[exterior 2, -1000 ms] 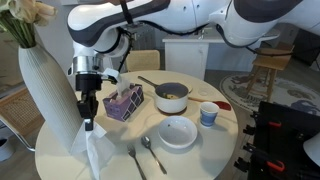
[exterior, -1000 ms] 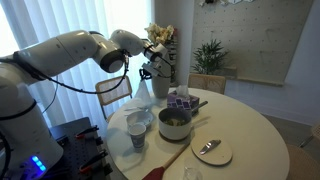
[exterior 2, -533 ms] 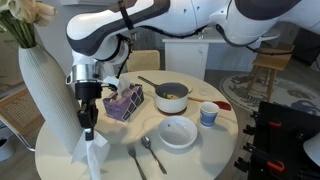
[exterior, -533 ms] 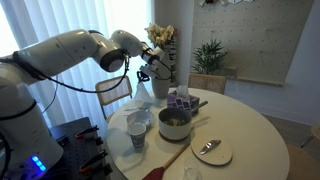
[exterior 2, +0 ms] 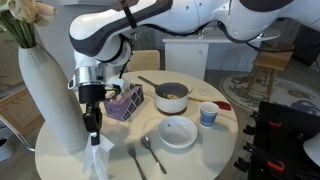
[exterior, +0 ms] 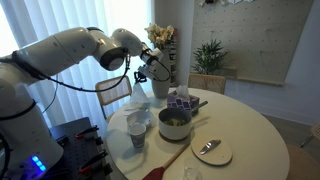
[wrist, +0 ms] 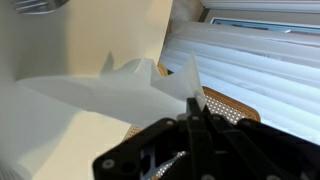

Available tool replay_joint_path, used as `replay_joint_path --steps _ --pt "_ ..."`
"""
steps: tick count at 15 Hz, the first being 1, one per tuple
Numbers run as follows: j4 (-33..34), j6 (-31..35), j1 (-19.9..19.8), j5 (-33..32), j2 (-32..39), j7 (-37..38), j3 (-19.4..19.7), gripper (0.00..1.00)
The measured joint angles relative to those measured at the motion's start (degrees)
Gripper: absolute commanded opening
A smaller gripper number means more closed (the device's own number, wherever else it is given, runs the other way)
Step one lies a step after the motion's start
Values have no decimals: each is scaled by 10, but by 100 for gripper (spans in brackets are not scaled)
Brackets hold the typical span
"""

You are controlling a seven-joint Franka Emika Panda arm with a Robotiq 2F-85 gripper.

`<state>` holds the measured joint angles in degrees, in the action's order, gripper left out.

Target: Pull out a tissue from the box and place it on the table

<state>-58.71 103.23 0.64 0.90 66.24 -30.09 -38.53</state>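
I should open now: the tissue's wide lower part spreads over the tabletop below the fingers, inside its edge, and would settle there.
My gripper (exterior 2: 92, 122) is shut on the tissue (exterior 2: 97, 160), a white crumpled sheet hanging from the fingertips down to the table (exterior 2: 232, 150) near its front edge, beside the tall white vase (exterior 2: 45, 100). The purple-blue box (exterior 2: 124, 102) stands behind the gripper, apart from it. In an exterior view the gripper (exterior: 147, 70) holds the tissue (exterior: 139, 93) to the left of the box (exterior: 180, 100) over the round white table (exterior: 252, 130). In the wrist view the tissue (wrist: 110, 88) spreads out from the closed fingertips (wrist: 194, 106).
A grey pot (exterior 2: 170, 97) with a handle, a blue-white cup (exterior 2: 208, 113), a white plate (exterior 2: 178, 132) and a fork and spoon (exterior 2: 148, 155) are on the table. A wooden chair (exterior: 113, 93) stands behind it. A dark equipment rack (exterior 2: 285, 135) is alongside.
My gripper has moved down and toward the table's front edge with the tissue, away from the box. The tissue's lower end now reaches the tabletop.
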Motion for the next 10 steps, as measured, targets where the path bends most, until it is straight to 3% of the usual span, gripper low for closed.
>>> replay_joint_path --steps 10 --pt "-28 0 -22 0 -13 0 0 100"
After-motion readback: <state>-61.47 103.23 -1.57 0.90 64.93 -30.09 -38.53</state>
